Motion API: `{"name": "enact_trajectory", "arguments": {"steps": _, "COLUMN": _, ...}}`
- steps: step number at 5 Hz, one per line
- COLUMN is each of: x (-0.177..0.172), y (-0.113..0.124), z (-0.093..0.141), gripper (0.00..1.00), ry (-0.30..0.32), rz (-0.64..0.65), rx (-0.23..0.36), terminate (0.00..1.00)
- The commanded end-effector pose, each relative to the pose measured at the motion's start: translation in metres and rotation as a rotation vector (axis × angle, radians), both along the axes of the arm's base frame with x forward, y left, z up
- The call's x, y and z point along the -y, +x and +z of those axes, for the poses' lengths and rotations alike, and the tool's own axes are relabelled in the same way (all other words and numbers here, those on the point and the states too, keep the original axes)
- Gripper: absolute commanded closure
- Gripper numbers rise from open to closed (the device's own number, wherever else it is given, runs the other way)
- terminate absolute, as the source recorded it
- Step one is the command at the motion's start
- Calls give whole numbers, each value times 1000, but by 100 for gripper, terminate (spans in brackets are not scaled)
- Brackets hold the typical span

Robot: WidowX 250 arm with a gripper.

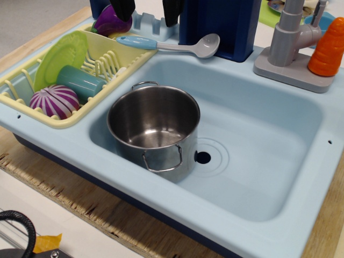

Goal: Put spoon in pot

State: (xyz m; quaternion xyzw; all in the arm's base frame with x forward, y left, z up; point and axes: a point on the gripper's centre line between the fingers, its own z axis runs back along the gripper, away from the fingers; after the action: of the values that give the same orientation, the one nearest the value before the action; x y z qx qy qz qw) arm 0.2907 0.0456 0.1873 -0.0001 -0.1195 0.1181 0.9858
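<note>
The gripper will next grab the spoon by the grey stem of its handle, so that it can put the spoon in the steel pot.
The spoon lies flat on the back rim of the light blue sink. Its light blue handle points left over the corner of the dish rack and its grey bowl points right. The shiny steel pot stands upright and empty in the left part of the basin, one wire handle facing the front. My gripper is at the top edge, above and just behind the spoon's handle. Its two black fingers are spread apart and hold nothing. Most of the gripper is cut off by the frame.
A yellow dish rack at the left holds a green plate, a teal cup and a purple-white striped ball. A purple eggplant lies behind it. A dark blue block, grey faucet and orange carrot stand along the back. The drain hole is right of the pot.
</note>
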Motion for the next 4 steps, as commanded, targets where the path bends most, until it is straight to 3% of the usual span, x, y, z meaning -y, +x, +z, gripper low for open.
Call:
{"name": "enact_trajectory", "arguments": {"steps": 1, "x": 0, "y": 0, "z": 0, "gripper": 0, "ry": 0, "rz": 0, "rx": 0, "terminate": 0}}
{"name": "enact_trajectory", "arguments": {"steps": 2, "x": -8, "y": 2, "z": 4, "gripper": 0, "ry": -14, "rz": -197, "rx": 13, "terminate": 0}}
{"name": "enact_trajectory", "arguments": {"steps": 4, "x": -20, "y": 19, "z": 3, "gripper": 0, "ry": 33, "rz": -515, "rx": -22, "terminate": 0}}
